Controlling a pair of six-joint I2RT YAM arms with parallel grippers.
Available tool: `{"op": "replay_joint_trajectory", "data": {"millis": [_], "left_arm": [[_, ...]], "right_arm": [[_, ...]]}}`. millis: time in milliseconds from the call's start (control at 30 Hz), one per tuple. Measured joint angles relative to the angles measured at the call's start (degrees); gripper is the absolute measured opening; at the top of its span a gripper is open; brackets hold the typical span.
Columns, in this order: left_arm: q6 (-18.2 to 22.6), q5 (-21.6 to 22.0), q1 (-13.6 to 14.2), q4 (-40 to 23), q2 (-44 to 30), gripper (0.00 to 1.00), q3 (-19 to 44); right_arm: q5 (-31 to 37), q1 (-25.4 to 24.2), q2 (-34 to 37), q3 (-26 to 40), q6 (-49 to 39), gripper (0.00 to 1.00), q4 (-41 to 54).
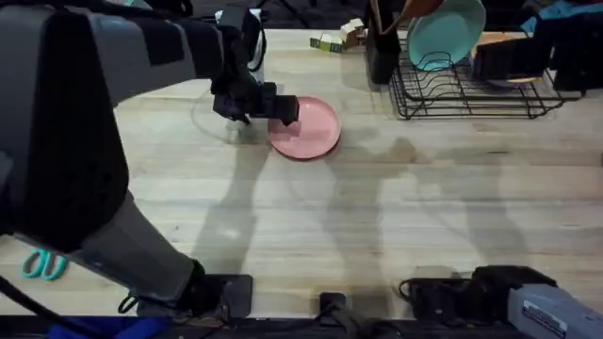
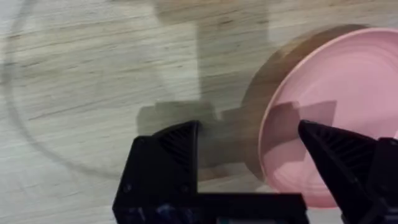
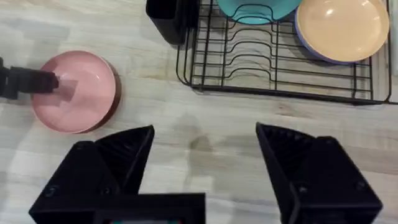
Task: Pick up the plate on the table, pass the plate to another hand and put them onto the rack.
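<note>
Next, my left gripper pinches the pink plate by its thin raised rim [image 1: 270, 133], as the plate spreads wider than my open fingers.
The pink plate [image 1: 306, 130] lies flat on the pale wood table [image 1: 396, 207], midway from left to right and toward the back. My left gripper [image 1: 268, 105] is down at its left rim and open. In the left wrist view the left gripper [image 2: 249, 127] straddles the rim of the plate [image 2: 336, 118], one finger over the inside and the other over bare table. The black wire rack [image 1: 471, 94] stands at the back right. My right gripper [image 3: 205, 134] hangs open and empty, high above the table at the back right, by the right end of the rack [image 3: 280, 62] and well short of the plate [image 3: 78, 93].
A teal plate [image 1: 445, 33] and a pale orange plate [image 3: 342, 28] stand in the rack, with a black utensil holder [image 1: 382, 47] at its left end. Small blocks [image 1: 339, 40] sit at the back edge. Teal scissors [image 1: 42, 266] lie at the front left.
</note>
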State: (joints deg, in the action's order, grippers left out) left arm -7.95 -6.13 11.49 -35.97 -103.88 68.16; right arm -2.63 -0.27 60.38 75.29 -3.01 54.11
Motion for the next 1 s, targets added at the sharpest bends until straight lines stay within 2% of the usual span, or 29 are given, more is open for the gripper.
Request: {"op": "replay_joint_trajectory", "data": {"millis": [300,667,700,833,1000], "left_arm": [[0.01,0.76,0.36,-0.19,0.00,0.995,0.00],[-0.02,6.88,3.82,-0.54,-0.33,0.992,0.24],[-0.04,6.88,3.87,-0.55,-0.33,0.962,0.26],[-0.23,6.32,4.52,-0.39,-0.33,0.687,0.26],[-0.23,6.05,4.83,-0.39,-0.33,0.458,0.26]], "right_arm": [[0.00,0.00,-0.01,0.00,0.00,0.996,-0.03],[0.00,0.00,0.00,0.00,0.00,0.996,-0.05],[0.00,0.00,0.00,0.00,0.00,0.996,-0.03],[0.00,0.00,0.00,0.00,0.00,0.996,-0.05],[0.00,0.00,0.00,0.00,0.00,0.996,-0.31]]}}
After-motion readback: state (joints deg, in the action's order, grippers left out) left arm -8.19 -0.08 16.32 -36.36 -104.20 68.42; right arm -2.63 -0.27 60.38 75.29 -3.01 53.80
